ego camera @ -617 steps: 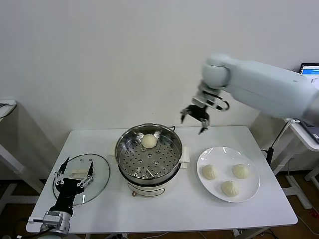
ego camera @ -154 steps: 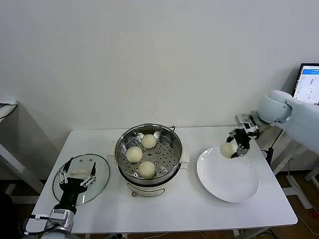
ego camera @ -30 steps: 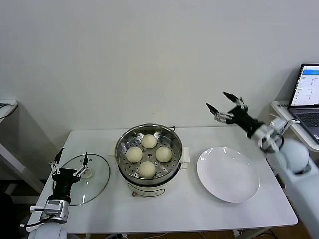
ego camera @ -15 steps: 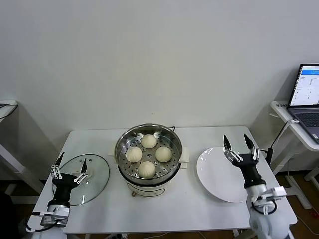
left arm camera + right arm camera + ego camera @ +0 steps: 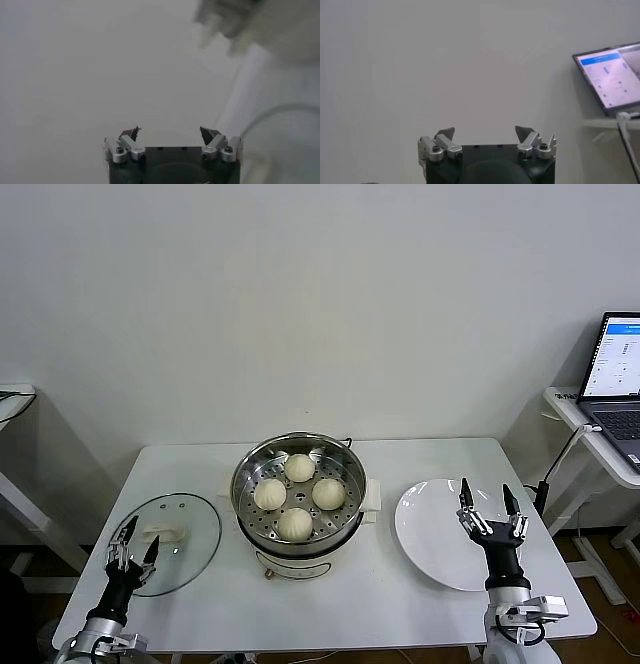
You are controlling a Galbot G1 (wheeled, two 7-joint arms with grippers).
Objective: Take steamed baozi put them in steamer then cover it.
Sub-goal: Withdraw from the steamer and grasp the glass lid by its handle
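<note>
I should grab the glass lid by its white handle [image 5: 165, 534] with my left gripper next, so that the lid can cover the steamer full of baozi [image 5: 294, 524].
The steamer [image 5: 241, 480] stands uncovered at the table's middle, and several steamed baozi [image 5: 294, 524] lie on its perforated tray. The glass lid [image 5: 190, 529] with a white handle [image 5: 165, 534] lies flat on the table to the steamer's left. My left gripper [image 5: 136, 540] points up at the lid's near edge, open and holding nothing. My right gripper [image 5: 487, 498] points up over the near right part of the bare white plate [image 5: 440, 534], also open. Both wrist views face the wall, each showing spread jaws on the left gripper [image 5: 170, 132] and the right gripper [image 5: 484, 133].
The white table [image 5: 380, 604] carries the lid, steamer and plate in a row. A side stand at the far right holds an open laptop [image 5: 620, 369], which also shows as the laptop [image 5: 612, 75] in the right wrist view. Another stand [image 5: 15, 399] is at far left.
My right arm has swung down from high behind the plate to the table's front right, fingers up. My left gripper has sunk back from the lid toward the front edge.
</note>
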